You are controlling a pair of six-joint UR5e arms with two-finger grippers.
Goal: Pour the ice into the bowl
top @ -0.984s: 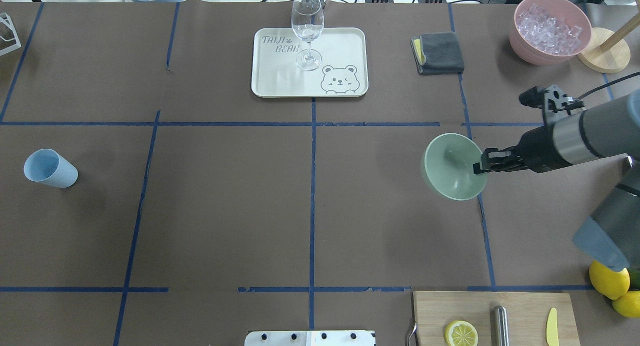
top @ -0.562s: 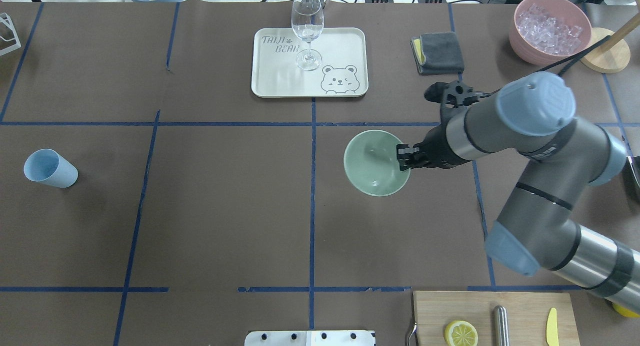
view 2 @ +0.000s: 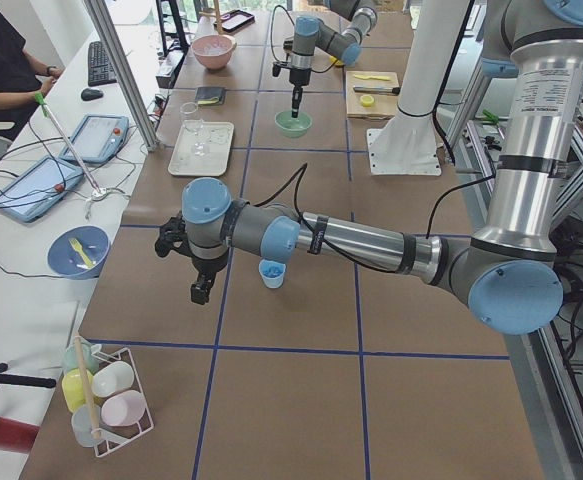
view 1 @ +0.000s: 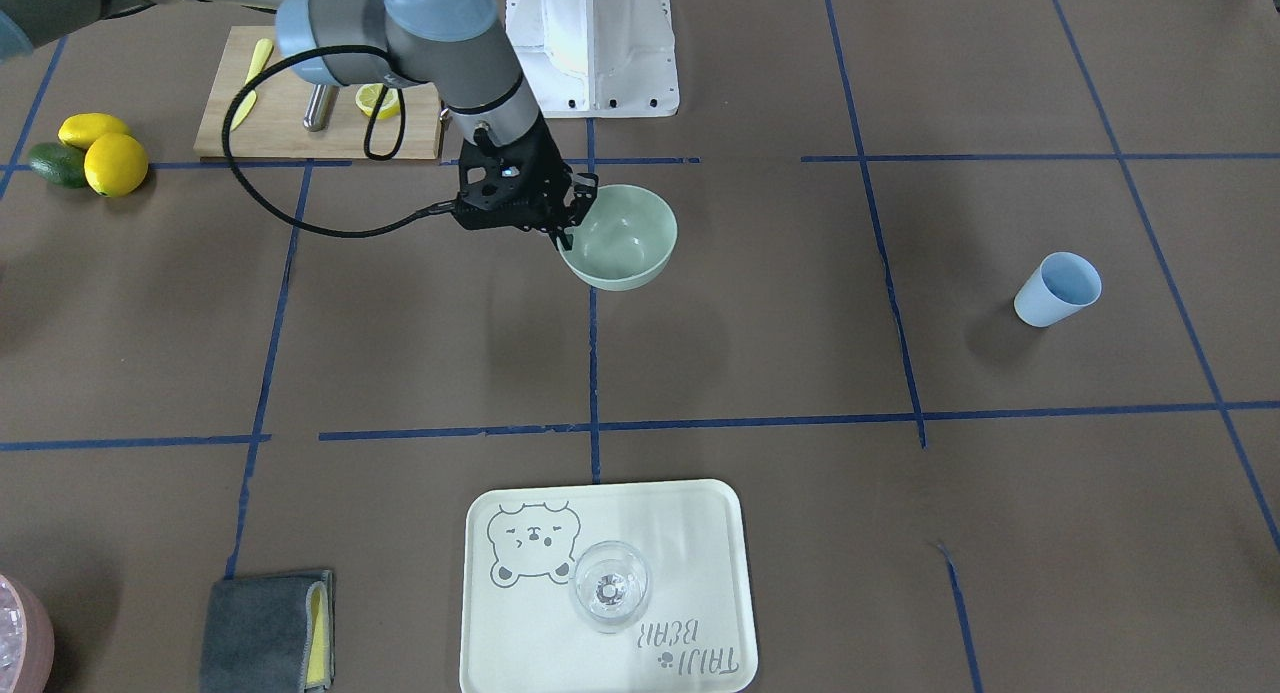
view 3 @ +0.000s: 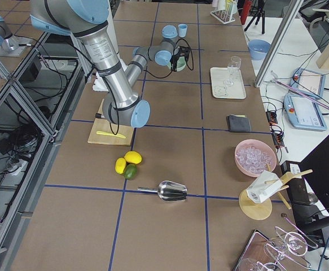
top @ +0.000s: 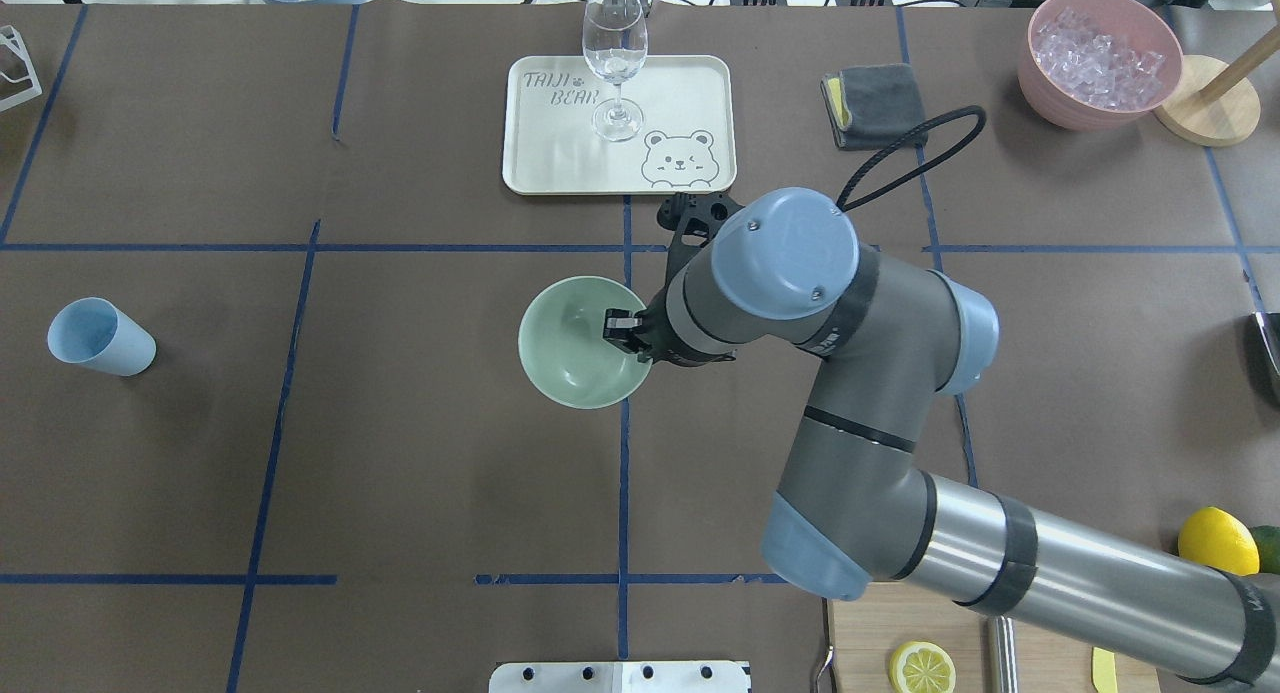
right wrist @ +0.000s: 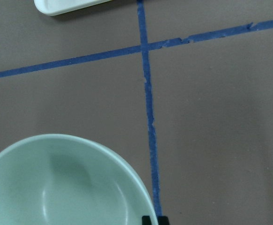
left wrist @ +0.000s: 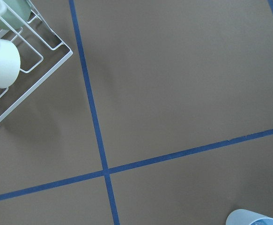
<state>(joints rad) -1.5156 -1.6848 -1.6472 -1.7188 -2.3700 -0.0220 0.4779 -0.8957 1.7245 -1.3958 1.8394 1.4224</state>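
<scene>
The mint-green bowl's bottom (view 1: 619, 281) hangs above the table, its shadow apart, so it's too early for my right gripper to let go of the bowl. It should first carry the bowl about 7 cm outward and toward my left arm's side, and lower it about 1 cm until it reaches the table.
The pale mint-green bowl (top: 575, 348) hangs near the middle of the table by the central blue tape line. My right gripper (top: 620, 328) is shut on its right rim. The front-facing view shows the bowl (view 1: 625, 235) and the right gripper (view 1: 567, 228) at its edge. In the right wrist view the bowl (right wrist: 56, 183) is empty. The ice (top: 1098, 53) fills a pink tub (top: 1050, 98) at the far right corner. My left gripper (view 2: 200, 291) shows only in the exterior left view, beside a light blue cup (view 2: 271, 273); I cannot tell whether it is open or shut.
A cream tray (top: 680, 93) carrying a wine glass (top: 613, 63) stands at the back centre, a grey cloth (top: 878, 105) to its right. The light blue cup (top: 100, 336) lies far left. A cutting board (top: 870, 623), lemons (top: 1215, 541) and a metal scoop (view 3: 171, 192) sit near the right.
My right arm has carried the bowl leftwards from the table's right side to the middle, its grip on the rim unchanged. Nothing else has moved.
</scene>
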